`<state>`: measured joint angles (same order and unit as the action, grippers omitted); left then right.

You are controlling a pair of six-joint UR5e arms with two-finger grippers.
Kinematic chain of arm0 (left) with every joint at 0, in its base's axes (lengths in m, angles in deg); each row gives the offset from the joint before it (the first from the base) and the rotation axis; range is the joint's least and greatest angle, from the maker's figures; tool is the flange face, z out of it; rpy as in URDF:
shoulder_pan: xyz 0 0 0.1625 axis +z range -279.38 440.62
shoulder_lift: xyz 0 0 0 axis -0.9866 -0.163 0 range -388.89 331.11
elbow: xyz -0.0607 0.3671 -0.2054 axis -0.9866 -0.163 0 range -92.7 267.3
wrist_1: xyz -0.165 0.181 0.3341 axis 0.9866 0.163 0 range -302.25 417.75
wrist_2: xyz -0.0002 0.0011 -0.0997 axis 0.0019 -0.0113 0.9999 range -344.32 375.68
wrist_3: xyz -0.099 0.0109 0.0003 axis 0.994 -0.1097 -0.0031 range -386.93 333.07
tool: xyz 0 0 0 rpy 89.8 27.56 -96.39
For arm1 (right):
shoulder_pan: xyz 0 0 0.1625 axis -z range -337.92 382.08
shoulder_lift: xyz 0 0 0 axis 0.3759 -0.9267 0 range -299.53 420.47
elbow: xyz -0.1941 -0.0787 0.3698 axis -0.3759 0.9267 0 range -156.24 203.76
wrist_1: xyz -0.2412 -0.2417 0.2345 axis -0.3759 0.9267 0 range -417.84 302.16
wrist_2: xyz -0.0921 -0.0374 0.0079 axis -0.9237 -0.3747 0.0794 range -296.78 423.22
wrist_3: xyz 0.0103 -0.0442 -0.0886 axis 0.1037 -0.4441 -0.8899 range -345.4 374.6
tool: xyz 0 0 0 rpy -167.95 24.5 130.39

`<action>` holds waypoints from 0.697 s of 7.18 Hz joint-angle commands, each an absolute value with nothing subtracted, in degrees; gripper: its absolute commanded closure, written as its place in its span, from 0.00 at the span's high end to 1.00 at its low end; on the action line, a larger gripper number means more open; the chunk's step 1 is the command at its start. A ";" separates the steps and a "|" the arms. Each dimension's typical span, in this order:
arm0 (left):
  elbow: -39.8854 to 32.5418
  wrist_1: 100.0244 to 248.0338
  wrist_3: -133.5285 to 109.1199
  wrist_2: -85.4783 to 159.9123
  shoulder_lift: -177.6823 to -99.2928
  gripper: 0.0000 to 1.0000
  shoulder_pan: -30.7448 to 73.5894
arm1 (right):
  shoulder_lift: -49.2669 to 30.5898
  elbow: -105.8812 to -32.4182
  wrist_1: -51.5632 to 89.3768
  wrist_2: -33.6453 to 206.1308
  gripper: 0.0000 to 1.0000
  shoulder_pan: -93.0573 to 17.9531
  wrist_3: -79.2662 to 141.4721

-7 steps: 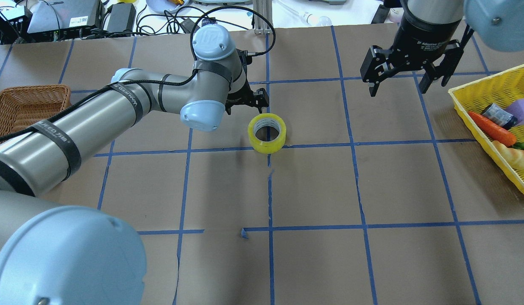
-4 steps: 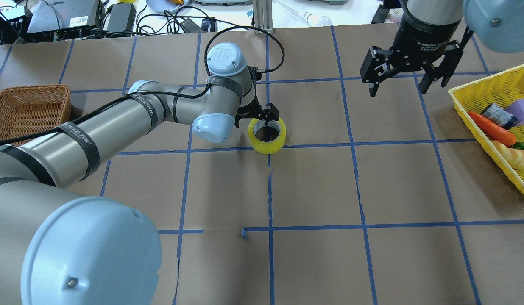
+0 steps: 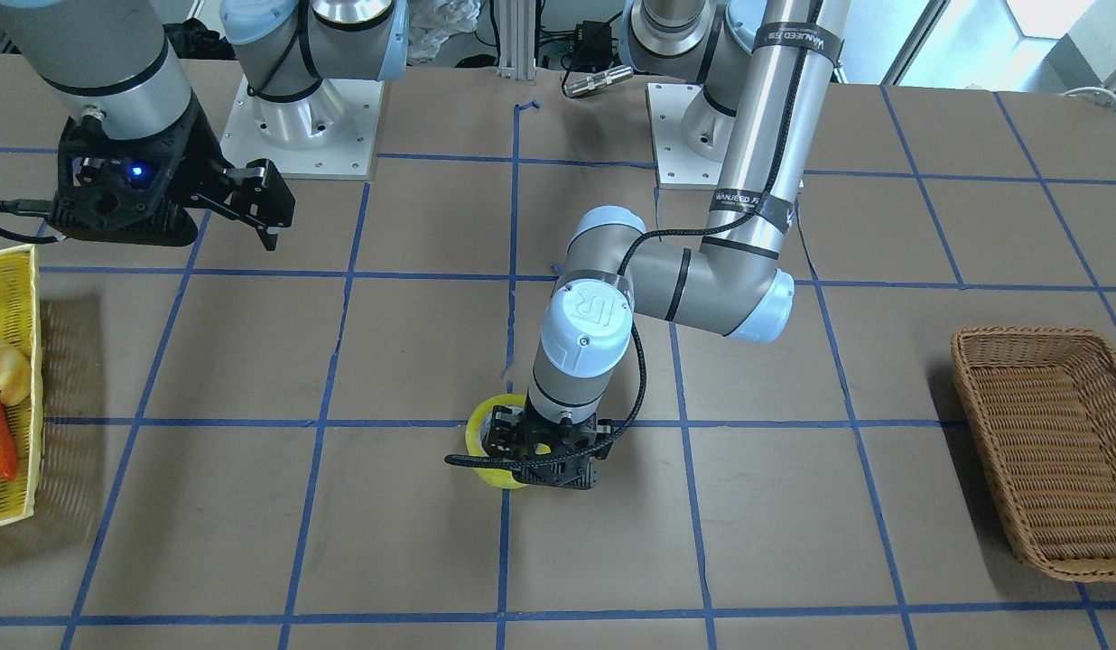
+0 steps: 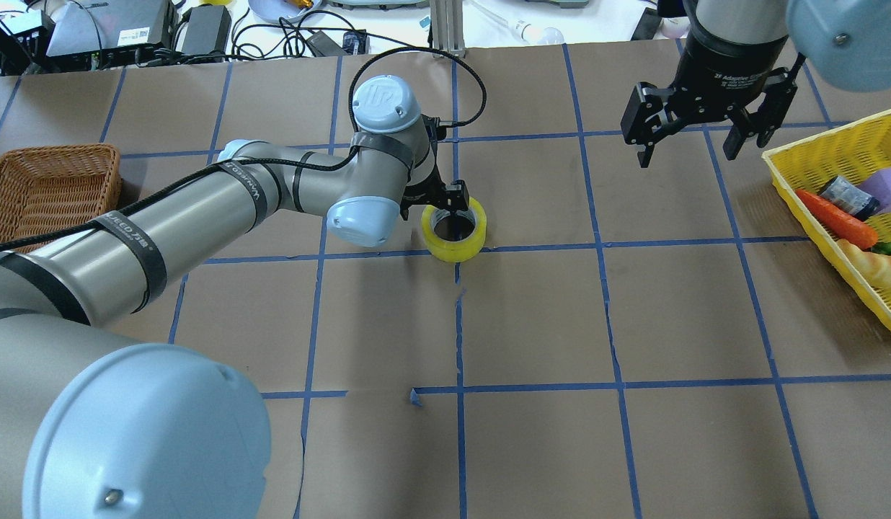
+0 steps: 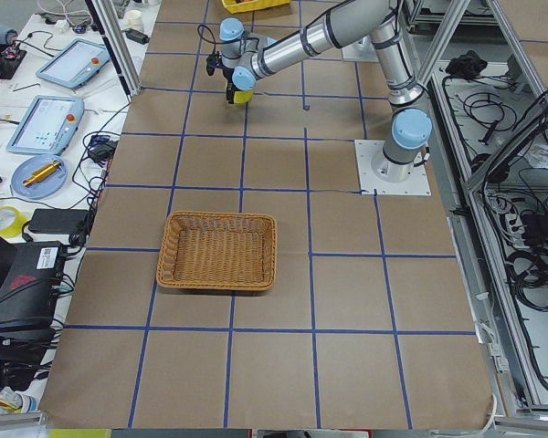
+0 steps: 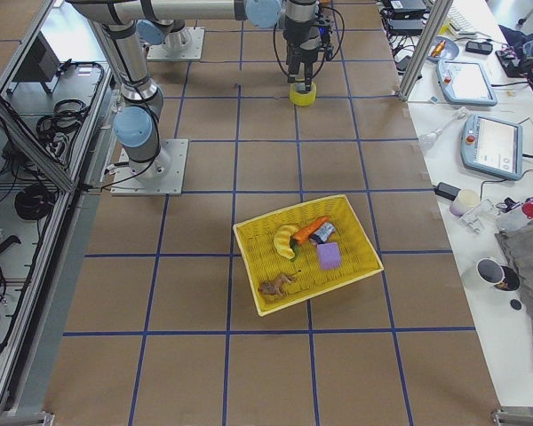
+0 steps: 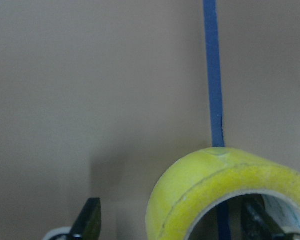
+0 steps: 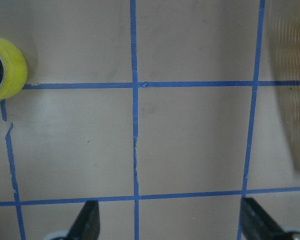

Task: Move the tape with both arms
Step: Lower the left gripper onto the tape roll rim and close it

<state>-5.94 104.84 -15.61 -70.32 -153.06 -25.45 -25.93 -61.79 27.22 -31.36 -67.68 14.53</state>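
The robot's left gripper should next pick up the yellow tape roll by its ring wall, to move the roll into the brown wicker basket (image 3: 1058, 455).
The yellow tape roll (image 4: 456, 245) lies flat on the brown paper at a blue grid crossing near the table's middle. It also shows in the front view (image 3: 479, 435) and the left wrist view (image 7: 200, 190). My left gripper (image 4: 440, 204) is down at the roll and open. Its jaws straddle the roll's wall: one fingertip (image 7: 255, 220) is inside the core and the other (image 7: 88, 220) is outside. My right gripper (image 4: 687, 148) is open and empty, hovering high at the far right, well away from the tape (image 8: 7, 67).
A yellow plastic basket (image 4: 820, 148) holding a carrot and other toy items sits at the right edge. A brown wicker basket (image 4: 49, 180) sits at the left edge. Cables and devices lie beyond the table's far edge.
My left gripper has moved right and down onto the tape roll, and one finger now sits in its core. The tape has not moved. My right gripper has shifted slightly.
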 commanded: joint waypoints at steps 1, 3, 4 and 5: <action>-7.96 104.60 -15.07 -70.27 -152.47 0.10 -25.64 | -25.84 -61.85 27.15 -31.53 1.00 -67.74 14.60; -8.24 104.42 -14.98 -70.97 -151.25 0.00 -25.64 | -25.93 -61.76 27.15 -31.61 1.00 -67.74 14.60; -7.98 105.12 -15.07 -71.06 -149.67 0.00 -25.03 | -25.93 -61.85 27.24 -31.61 1.00 -67.74 14.60; -8.41 107.04 -15.59 -71.50 -147.83 0.00 -23.90 | -25.93 -61.85 27.15 -31.61 1.00 -67.74 14.69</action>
<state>-8.15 105.36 -15.18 -71.07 -149.87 -24.94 -25.92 -61.81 27.20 -31.61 -67.74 14.62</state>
